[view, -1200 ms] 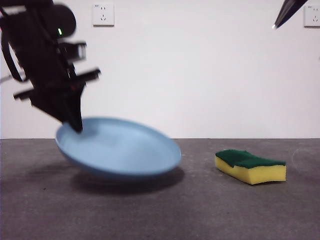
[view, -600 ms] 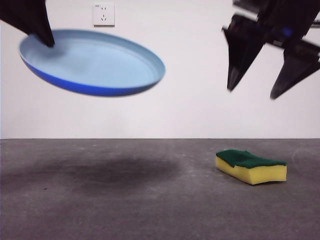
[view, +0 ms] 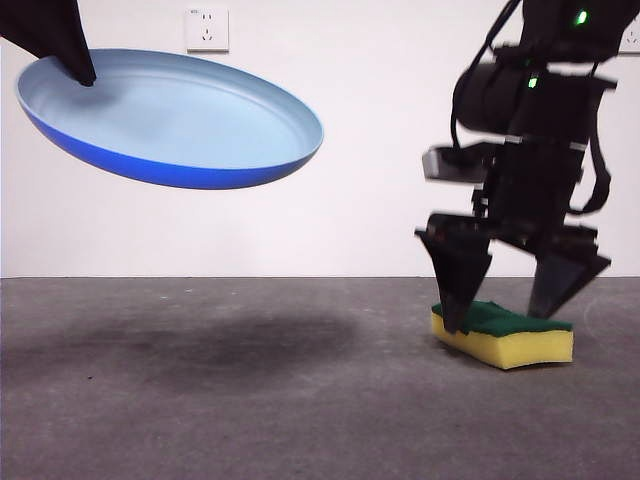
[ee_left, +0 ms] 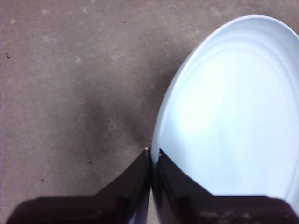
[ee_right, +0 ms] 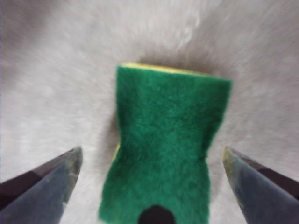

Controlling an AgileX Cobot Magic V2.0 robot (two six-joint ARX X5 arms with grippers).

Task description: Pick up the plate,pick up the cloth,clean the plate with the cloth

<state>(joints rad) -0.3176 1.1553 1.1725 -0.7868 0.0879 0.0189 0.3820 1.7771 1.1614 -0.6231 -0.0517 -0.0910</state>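
Note:
I should grab the sponge by its long sides across its middle (view: 490, 335) next with my right gripper. Then it can clean the plate (view: 180, 115).
The light-blue plate (view: 180, 115) hangs tilted high above the table at the left, held by its rim. My left gripper (view: 75, 65) is shut on that rim, and the left wrist view shows its jaws pinching the edge of the plate (ee_left: 229, 112). The sponge, yellow with a green top (view: 502, 332), lies on the table at the right. My right gripper (view: 510, 305) is open and straddles it, one jaw on each side. From the right wrist the sponge (ee_right: 166, 158) fills the gap between the spread jaws.
The grey table (view: 250, 400) carries the plate's shadow at the left. A white wall with a socket (view: 206, 28) stands behind.
The plate rose from the table into the air at the left. The right gripper came down from the top right corner and now straddles the sponge.

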